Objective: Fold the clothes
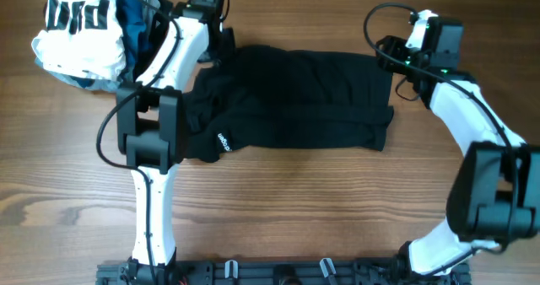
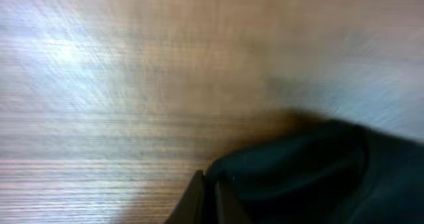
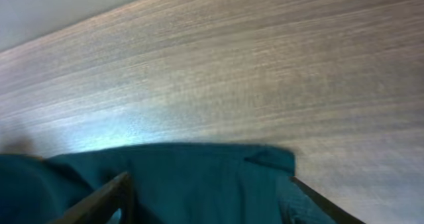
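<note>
The right gripper grabs the black clothes [image 1: 295,99] by the far corner [image 1: 382,63] opposite my left gripper's corner next, to fold the far edge of the clothes over.
The black clothes [image 1: 295,99] lie spread across the middle of the wooden table, with a small white logo [image 1: 224,140] near the front left. My left gripper [image 1: 221,47] is at the garment's far left corner. In the left wrist view its fingers [image 2: 211,197] are pressed together on the edge of the black fabric [image 2: 318,171]. My right gripper [image 1: 396,66] is at the far right corner. In the right wrist view its fingers [image 3: 211,179] are wide apart over the fabric's corner [image 3: 199,159].
A white black-striped garment [image 1: 76,32] and a blue piece [image 1: 135,19] are piled at the far left corner. A black rack [image 1: 253,272] runs along the front edge. Bare wood [image 1: 321,209] lies in front of the clothes.
</note>
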Controlling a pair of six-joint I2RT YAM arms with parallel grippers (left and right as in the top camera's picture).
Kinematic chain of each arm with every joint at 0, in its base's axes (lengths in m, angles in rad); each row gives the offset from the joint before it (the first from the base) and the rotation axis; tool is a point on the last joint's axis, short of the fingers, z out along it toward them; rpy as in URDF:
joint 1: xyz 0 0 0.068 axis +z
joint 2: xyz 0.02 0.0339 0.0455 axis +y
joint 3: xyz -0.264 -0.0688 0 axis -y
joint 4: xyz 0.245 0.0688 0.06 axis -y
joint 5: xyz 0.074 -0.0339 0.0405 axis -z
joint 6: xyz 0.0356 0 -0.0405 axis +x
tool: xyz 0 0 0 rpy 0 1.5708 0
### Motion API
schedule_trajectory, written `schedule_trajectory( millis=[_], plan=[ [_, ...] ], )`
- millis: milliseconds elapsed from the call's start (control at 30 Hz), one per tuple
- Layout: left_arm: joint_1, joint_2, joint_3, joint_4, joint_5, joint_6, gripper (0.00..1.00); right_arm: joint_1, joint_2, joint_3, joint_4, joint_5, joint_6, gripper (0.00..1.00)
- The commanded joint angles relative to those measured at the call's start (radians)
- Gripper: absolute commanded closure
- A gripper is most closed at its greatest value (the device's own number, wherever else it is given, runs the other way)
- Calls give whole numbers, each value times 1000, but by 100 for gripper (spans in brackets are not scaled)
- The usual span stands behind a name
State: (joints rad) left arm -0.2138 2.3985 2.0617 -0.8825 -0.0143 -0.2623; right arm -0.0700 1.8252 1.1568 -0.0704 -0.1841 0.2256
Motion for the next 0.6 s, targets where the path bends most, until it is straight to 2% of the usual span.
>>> schedule_trajectory(
  millis=[0,333,567],
  plan=[
    [-3,-98,36,60,-21,-71,96,5,66,21,58,18,10,25],
    [-20,-106,36,203,-33,-94,96,5,167,21,148,84,13,23],
    [-20,-106,36,201,-33,-94,96,5,235,21,208,130,14,23]
  ],
)
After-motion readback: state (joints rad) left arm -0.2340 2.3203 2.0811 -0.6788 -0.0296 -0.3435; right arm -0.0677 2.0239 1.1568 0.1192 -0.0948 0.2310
